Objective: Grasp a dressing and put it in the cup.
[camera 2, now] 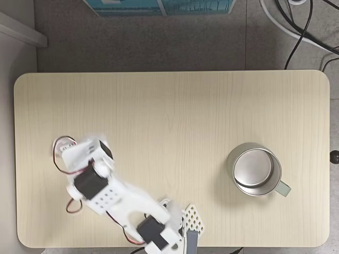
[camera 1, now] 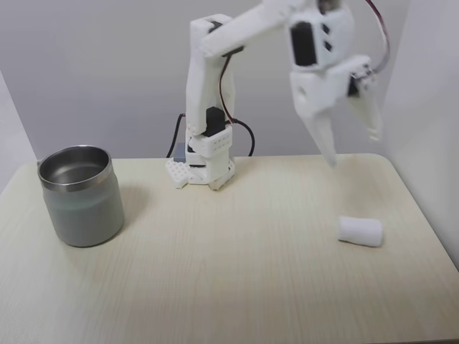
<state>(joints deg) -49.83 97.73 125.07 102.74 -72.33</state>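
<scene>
I should grab the dressing next by its rolled body (camera 1: pixel 359 231). Then I will drop it into the steel cup (camera 1: pixel 79 193).
In a fixed view from the front, the dressing (camera 1: pixel 360 231), a small white roll, lies on its side at the right of the table. My white gripper (camera 1: pixel 353 149) hangs open in the air above and a little behind it, fingers pointing down, holding nothing. The steel cup (camera 1: pixel 79 193) stands upright at the far left, apart from both. In a fixed view from above, the cup (camera 2: pixel 254 169) is at the right and looks empty. My arm (camera 2: pixel 114 198) reaches from the lower edge toward the upper left there, and its blurred wrist covers the spot where the dressing lies.
The light wooden table (camera 1: pixel 237 272) has rounded corners. The arm's base (camera 1: pixel 204 168) is fixed at its back edge. A white wall (camera 1: pixel 430 107) stands close on the right. Black cables (camera 2: pixel 302 26) and a blue box (camera 2: pixel 159 6) lie on the floor beyond the table.
</scene>
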